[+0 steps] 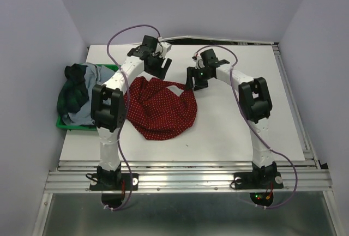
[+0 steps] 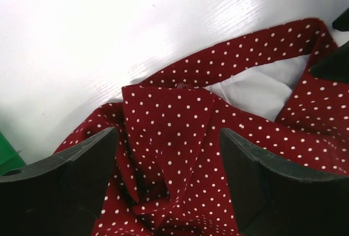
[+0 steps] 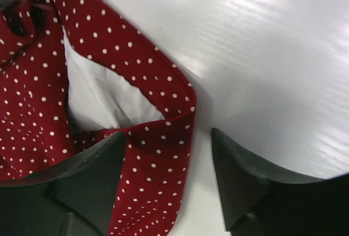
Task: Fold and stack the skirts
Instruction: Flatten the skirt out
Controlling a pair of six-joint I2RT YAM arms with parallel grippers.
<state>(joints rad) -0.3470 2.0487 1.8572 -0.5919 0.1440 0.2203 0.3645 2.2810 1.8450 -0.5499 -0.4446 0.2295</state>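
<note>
My left gripper isn't ready to close yet, because its fingers are still too high above the far folded edge of the bunched red cloth (image 1: pixel 155 83) (image 2: pixel 169 138). It should lower about 8 cm first and then close.
The dark red dotted skirt (image 1: pixel 161 108) lies spread on the white table, its waistband and white lining (image 1: pixel 177 85) at the far edge. My left gripper (image 1: pixel 159 68) is open above the skirt's far left corner; in the left wrist view its fingers straddle bunched red cloth (image 2: pixel 169 138). My right gripper (image 1: pixel 195 80) is open at the far right corner; in the right wrist view the waistband (image 3: pixel 158 154) lies between its fingers. The green plaid skirt (image 1: pixel 73 91) and the pale grey-blue skirt (image 1: pixel 92 78) lie heaped in the tray at the left.
The green plastic tray (image 1: pixel 73 126) sits at the table's left edge. White table (image 1: pixel 245 127) extends to the right of the skirt. Grey walls enclose the back and sides.
</note>
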